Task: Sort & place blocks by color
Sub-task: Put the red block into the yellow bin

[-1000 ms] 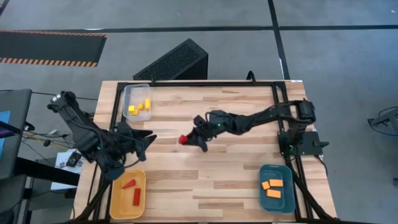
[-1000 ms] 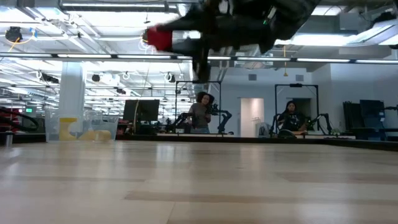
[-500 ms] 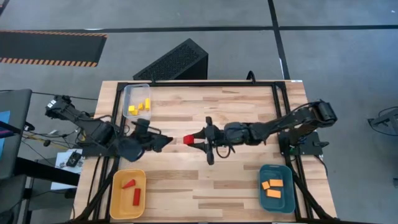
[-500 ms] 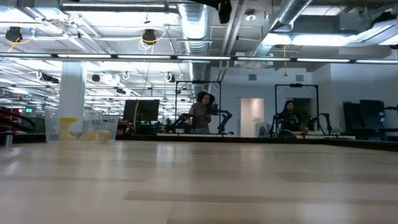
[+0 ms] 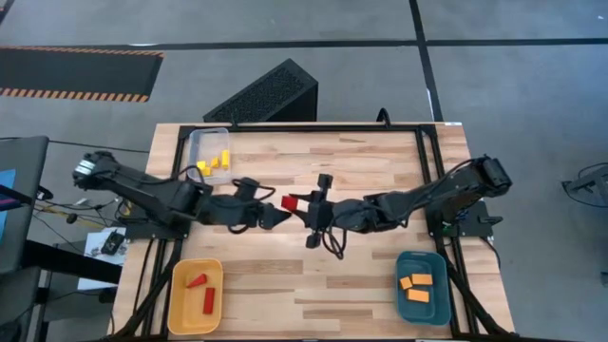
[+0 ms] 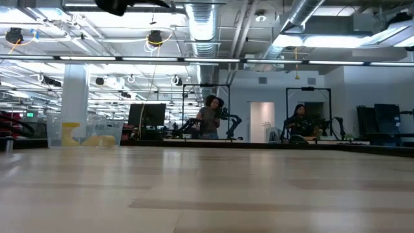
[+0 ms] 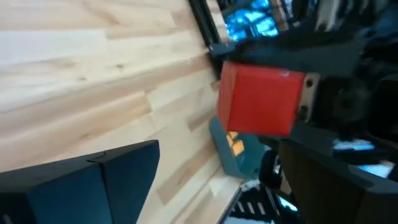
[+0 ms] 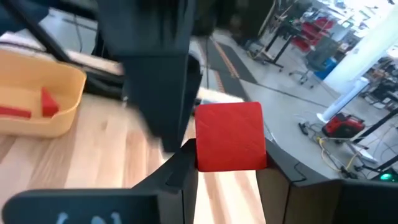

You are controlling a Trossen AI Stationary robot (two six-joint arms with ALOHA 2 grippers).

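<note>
I need to reach the red cube [image 5: 290,202] with my left gripper and grab it by its uncovered opposite sides. Then the cube can be sorted into the yellow tray [image 5: 193,309].
A red cube [image 5: 290,202] hangs above the middle of the table in my right gripper [image 5: 298,203], which is shut on it. The right wrist view shows the cube [image 8: 230,137] between that gripper's own fingers. My left gripper [image 5: 271,205] is open and faces the cube from the table's left, just short of it and not touching. In the left wrist view the cube [image 7: 261,99] floats ahead of my spread fingers [image 7: 93,180]. The other blocks lie in the trays. My right gripper pinches the red cube by two opposite faces [image 8: 200,149] between its two fingers [image 8: 180,171]. It comes level from the table's right. The cube is lifted clear of the table and reaches out past the fingertips.
A clear tray [image 5: 209,142] at the far left holds yellow blocks. The yellow tray [image 5: 180,302] at the near left holds two red blocks, and the teal tray [image 5: 422,306] at the near right holds orange ones. The low view shows only an arm part [image 6: 123,5] at its top.
My left gripper has reached from the table's left edge toward the middle, nearing the cube. My right gripper has kept the cube, risen out of the low view, turned about its wrist and shifted slightly toward the far edge.
</note>
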